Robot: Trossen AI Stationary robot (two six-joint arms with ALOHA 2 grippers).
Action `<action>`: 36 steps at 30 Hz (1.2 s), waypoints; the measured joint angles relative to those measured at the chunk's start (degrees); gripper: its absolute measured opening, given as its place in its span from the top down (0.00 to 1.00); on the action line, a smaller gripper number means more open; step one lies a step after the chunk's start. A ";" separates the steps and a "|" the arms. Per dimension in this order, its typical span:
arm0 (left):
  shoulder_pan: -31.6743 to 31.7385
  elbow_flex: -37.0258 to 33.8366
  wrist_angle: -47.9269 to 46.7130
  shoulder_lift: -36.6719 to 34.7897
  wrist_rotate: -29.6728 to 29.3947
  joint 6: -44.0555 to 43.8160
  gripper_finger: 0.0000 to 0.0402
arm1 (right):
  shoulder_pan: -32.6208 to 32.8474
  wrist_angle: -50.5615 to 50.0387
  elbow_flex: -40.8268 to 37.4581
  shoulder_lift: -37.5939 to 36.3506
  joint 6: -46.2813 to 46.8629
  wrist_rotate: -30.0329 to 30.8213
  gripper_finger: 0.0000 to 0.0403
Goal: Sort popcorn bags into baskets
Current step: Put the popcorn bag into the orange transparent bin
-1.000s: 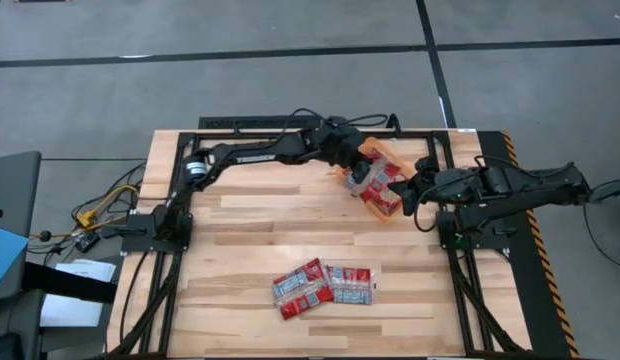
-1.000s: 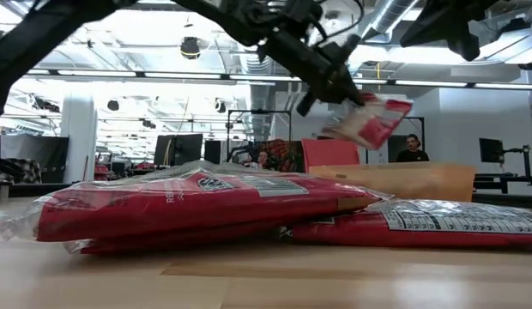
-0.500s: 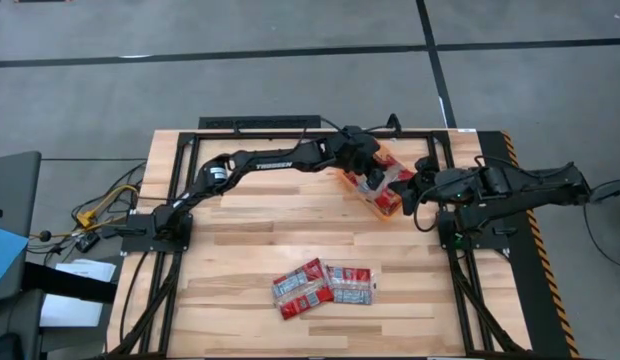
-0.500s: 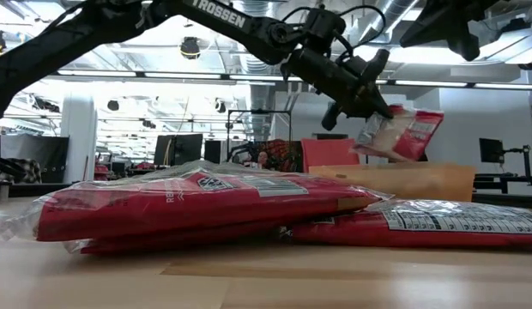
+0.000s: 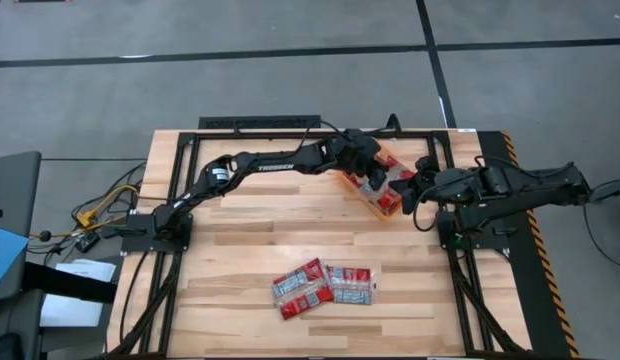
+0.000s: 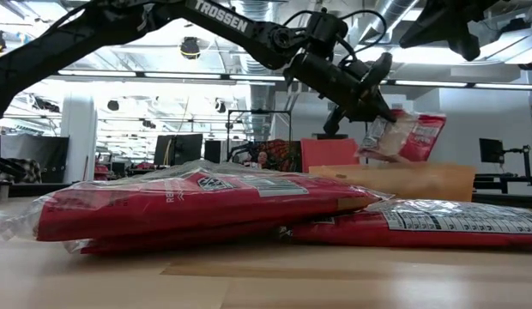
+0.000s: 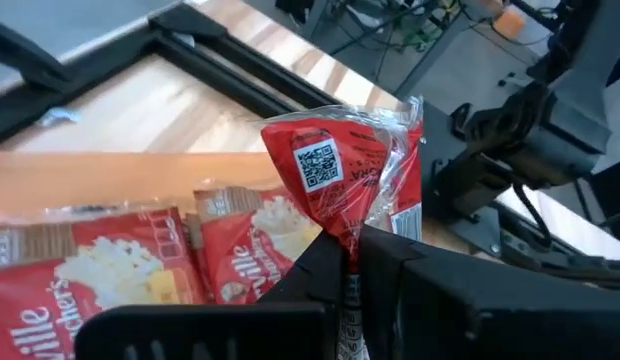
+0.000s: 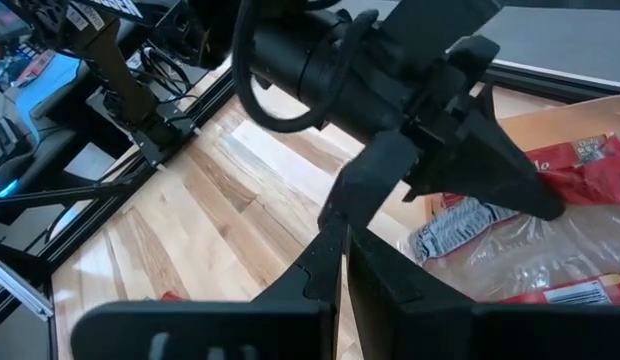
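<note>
The red popcorn bag is hanging over the middle of the orange basket and would drop onto the other bags. My left gripper should open now.
The shallow orange basket (image 5: 386,163) stands at the table's far right and holds several red popcorn bags (image 7: 100,265). My left gripper (image 5: 371,180) reaches over it, shut on one red bag (image 6: 405,136), also seen in the left wrist view (image 7: 348,165). My right gripper (image 5: 414,192) waits slightly open at the basket's right end, touching nothing. A few more red bags (image 5: 322,285) lie flat, overlapping, near the table's near edge (image 6: 197,204). My left gripper (image 7: 348,262) pinches the bag between its two fingers by its red printed part (image 7: 350,232). The fingers slant down from the table's left. The bag sticks out beyond the fingertips, tilted, just above the basket's rim (image 6: 403,176). Whether it touches the bags below, I cannot tell.
The black frame rails (image 5: 260,124) run along the table's far edge, and the arm bases stand at both sides. My right arm (image 5: 510,185) lies close beside the basket. Bare wood (image 5: 280,225) stretches between the basket and the near bags.
My left gripper has carried the bag toward the table's right and down, from the basket's left side to over its middle. The bag has dropped from well above the rim to just over it and has turned flatter. My right arm has kept still.
</note>
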 joint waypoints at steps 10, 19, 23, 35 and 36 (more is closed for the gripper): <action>-0.67 0.00 1.32 0.00 0.35 1.37 0.89 | 0.00 0.01 0.00 0.00 -0.25 0.00 0.88; -1.05 0.00 1.03 -0.02 1.51 -0.61 0.63 | 0.00 0.00 0.00 0.00 -1.11 -0.04 0.88; -0.73 0.00 -2.51 -0.19 1.77 0.04 0.56 | 0.00 -1.19 0.02 0.17 -0.88 0.67 0.88; 6.08 -0.02 -34.88 -15.27 -3.61 14.71 0.69 | -8.18 -6.37 0.05 13.18 -1.37 4.00 0.98; 6.48 -0.02 -36.75 -17.06 -4.93 15.37 0.70 | -9.53 -6.20 0.04 14.77 -2.09 3.87 0.98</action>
